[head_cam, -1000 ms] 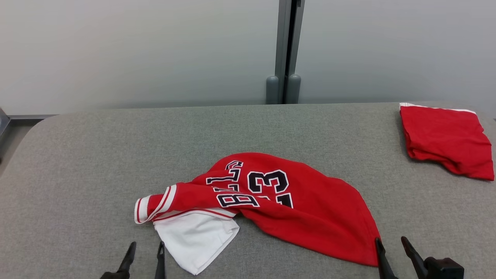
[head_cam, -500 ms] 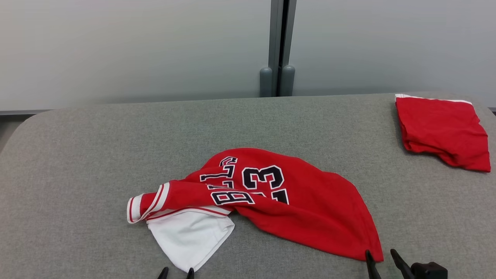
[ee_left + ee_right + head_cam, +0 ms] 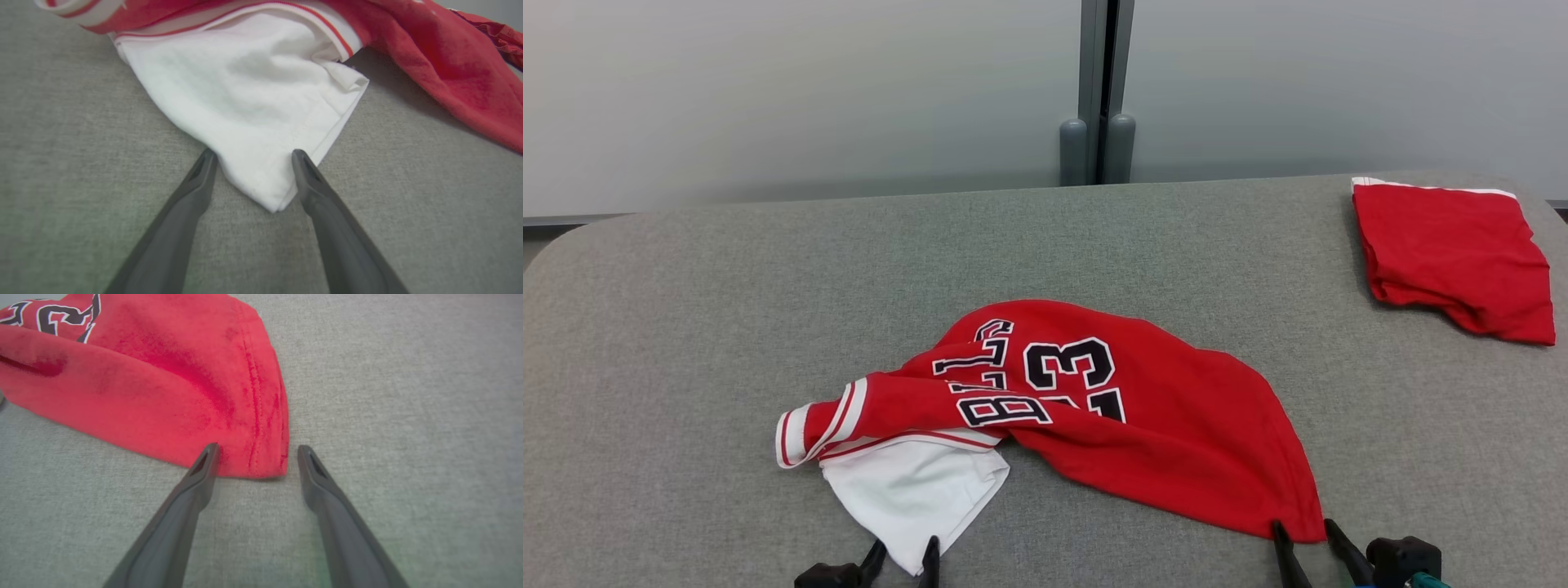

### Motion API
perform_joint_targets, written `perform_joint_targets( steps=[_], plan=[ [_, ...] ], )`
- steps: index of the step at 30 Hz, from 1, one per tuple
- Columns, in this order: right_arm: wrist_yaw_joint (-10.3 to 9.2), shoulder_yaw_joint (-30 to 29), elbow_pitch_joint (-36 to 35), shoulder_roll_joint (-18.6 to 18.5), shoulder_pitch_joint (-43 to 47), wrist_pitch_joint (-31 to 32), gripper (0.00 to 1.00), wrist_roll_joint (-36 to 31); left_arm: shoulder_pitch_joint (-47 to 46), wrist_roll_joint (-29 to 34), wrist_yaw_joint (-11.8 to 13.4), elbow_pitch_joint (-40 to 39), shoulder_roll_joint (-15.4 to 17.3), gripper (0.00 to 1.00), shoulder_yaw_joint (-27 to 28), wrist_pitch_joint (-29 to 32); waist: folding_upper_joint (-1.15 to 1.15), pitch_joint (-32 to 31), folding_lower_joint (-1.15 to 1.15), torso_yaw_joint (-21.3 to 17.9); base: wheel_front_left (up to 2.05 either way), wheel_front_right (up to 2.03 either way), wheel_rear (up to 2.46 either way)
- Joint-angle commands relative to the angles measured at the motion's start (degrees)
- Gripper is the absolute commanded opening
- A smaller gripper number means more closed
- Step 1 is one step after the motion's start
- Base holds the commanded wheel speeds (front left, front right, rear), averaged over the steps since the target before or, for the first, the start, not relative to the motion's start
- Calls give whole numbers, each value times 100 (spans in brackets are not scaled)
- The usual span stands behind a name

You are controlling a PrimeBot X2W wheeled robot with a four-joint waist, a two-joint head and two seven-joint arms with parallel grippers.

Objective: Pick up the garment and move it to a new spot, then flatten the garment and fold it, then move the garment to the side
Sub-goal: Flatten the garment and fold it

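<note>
Next, my right gripper grabs the garment by its red hem corner [image 3: 1303, 525], since the narrow hem edge juts out there while its body [image 3: 1170, 407] lies slack and wide.
The garment [image 3: 1160, 433], a red jersey with black-and-white lettering and a white panel, lies crumpled in the middle of the grey table [image 3: 686, 327]. My left gripper [image 3: 905, 549] is at the near edge, open, its fingers on either side of the white panel's near corner. In the left wrist view that corner of the garment [image 3: 245, 90] lies between the two tips of the left gripper [image 3: 254, 154]. My right gripper [image 3: 1304, 529] is open at the red hem's near right corner. The right wrist view shows the garment [image 3: 163, 396] with this corner between the tips of the right gripper [image 3: 258, 448].
A second red cloth [image 3: 1450, 253], folded, lies at the table's far right corner. A grey post [image 3: 1098, 90] stands against the pale wall behind the table. Bare table surface stretches to the left and behind the jersey.
The camera has shifted, so the whole scene sits differently. Relative to the jersey, my left gripper moved right to the white corner and my right gripper moved left onto the red corner. Both stayed open.
</note>
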Motion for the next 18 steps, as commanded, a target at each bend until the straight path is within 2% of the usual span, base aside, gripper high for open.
perform_joint_targets(
  steps=[1, 2, 3, 4, 5, 6, 14, 18],
  plan=[
    [2, 46, 60, -3, -58, 6, 100, 65, -45, -33, -4, 101, -3, 100, -19, 29, 0, 5, 0, 2, 0, 0, 0],
    [2, 88, 76, -3, -70, 7, 73, 100, -74, -77, -4, 177, -3, 100, -57, 31, 0, 8, 0, 5, 0, 0, 0],
    [2, 153, 83, -2, -78, 7, 37, 155, -97, -107, -5, 238, -3, 81, -117, 41, 0, 8, 0, 9, 0, 0, 0],
    [2, 188, 45, -2, -92, 7, 0, 223, -123, -142, -6, 253, -3, 32, -160, 43, 0, 6, 0, 10, 0, 0, 0],
    [1, 211, 6, -4, -97, 7, 0, 256, -154, -172, -6, 229, -8, 11, -186, 43, 0, 2, 0, 11, 0, 0, 0],
    [2, 235, -62, -4, -102, 5, 0, 299, -177, -177, -7, 171, -12, 0, -196, 42, 0, -1, 0, 15, 0, 0, 0],
    [1, 329, -947, -10, -294, 1, 0, 554, -405, -217, -8, -921, 20, 0, 57, 15, 0, 113, 0, 85, 0, 0, 0],
    [1, 366, -1319, -9, -865, 1, 0, 424, -984, -209, -8, -1380, 352, 0, 97, 15, 0, 300, 0, 90, 0, 0, 0]
  ],
)
